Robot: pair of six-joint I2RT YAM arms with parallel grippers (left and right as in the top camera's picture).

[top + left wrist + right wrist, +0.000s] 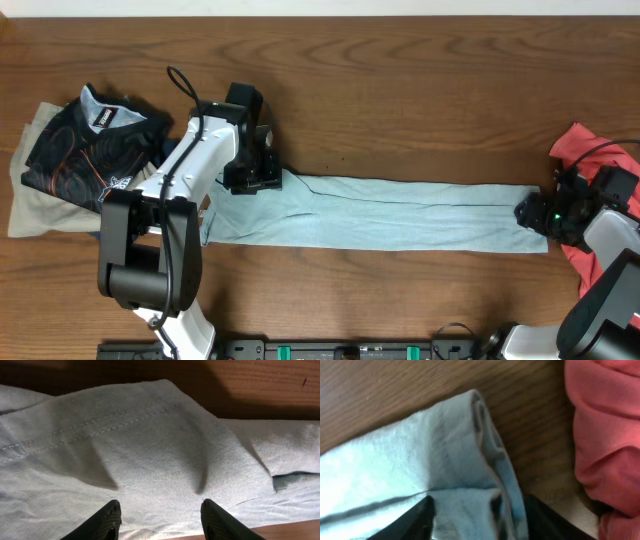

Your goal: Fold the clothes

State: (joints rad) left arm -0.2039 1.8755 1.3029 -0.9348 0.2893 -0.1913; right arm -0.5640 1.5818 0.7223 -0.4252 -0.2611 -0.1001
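Note:
I need to close my right gripper now, because the rolled hem is between its open fingers. Closing now would hold the shirt.
A light blue shirt [400, 210] lies stretched out across the table, folded lengthwise. My left gripper [250, 178] is open just above the shoulder end. In the left wrist view its fingers [160, 510] are spread over the stitched sleeve fabric [150, 445]. My right gripper [530, 213] is at the hem end. In the right wrist view its fingers [477, 510] are open and straddle the rolled hem [420, 455], with cloth between them.
A black patterned jersey [85, 150] lies on a beige garment [35, 215] at the far left. A red garment [585, 150] is bunched at the far right, close beside the shirt hem in the right wrist view [605, 425].

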